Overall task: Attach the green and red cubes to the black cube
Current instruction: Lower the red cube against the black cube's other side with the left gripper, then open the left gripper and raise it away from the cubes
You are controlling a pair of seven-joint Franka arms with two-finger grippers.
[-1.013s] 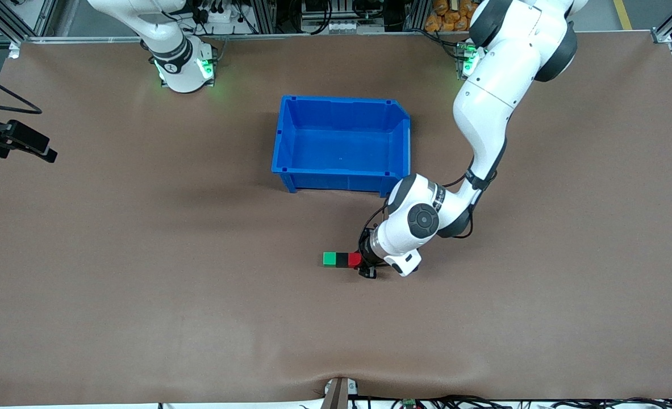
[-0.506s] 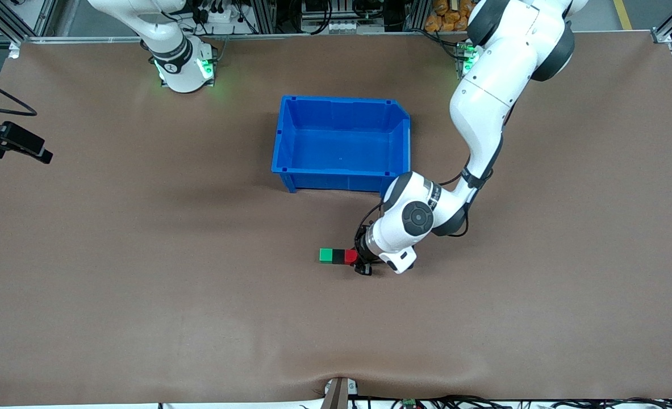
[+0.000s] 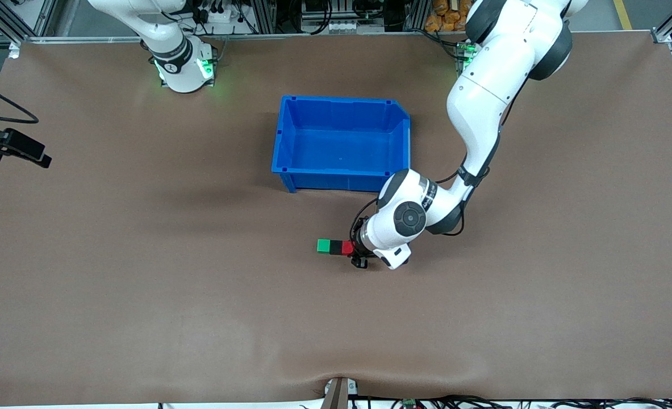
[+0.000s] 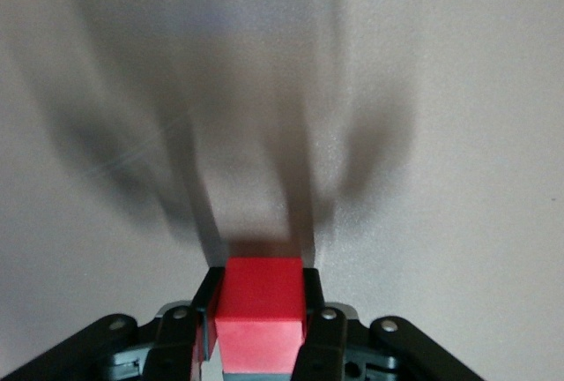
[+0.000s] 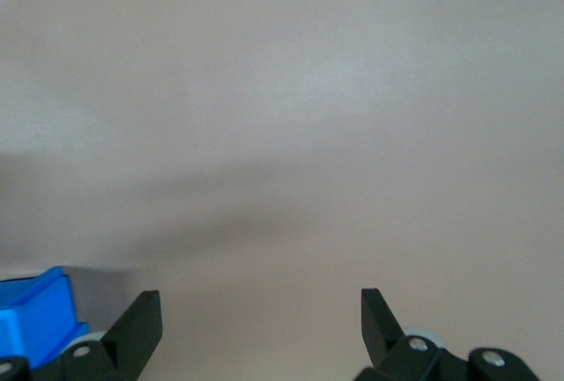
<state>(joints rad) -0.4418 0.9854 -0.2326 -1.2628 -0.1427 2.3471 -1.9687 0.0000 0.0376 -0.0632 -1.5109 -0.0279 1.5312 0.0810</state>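
My left gripper should open now, because the red cube (image 3: 347,247) (image 4: 261,310) meets its shadow on the tabletop and would stay beside the black cube.
The green cube (image 3: 324,245), the black cube (image 3: 336,247) and the red cube (image 3: 347,247) form one joined row, with the black one in the middle. My left gripper (image 3: 354,253) is shut on the red cube (image 4: 261,310) at the end of the row. It holds the row over the table, nearer to the front camera than the bin. In the left wrist view only the red cube shows between the fingers (image 4: 315,306); the black and green cubes are hidden. My right gripper (image 3: 34,153) is open and empty at the right arm's end of the table, its fingers wide apart in the right wrist view (image 5: 256,319).
An empty blue bin (image 3: 341,101) stands mid-table between the two arm bases; its corner shows in the right wrist view (image 5: 35,319). The brown table top (image 3: 199,318) spreads around the cubes. A small fixture (image 3: 338,392) sits at the table's front edge.
My left gripper has carried the three-cube row a short way toward the bin and toward the right arm's end. The right gripper has drifted slightly.
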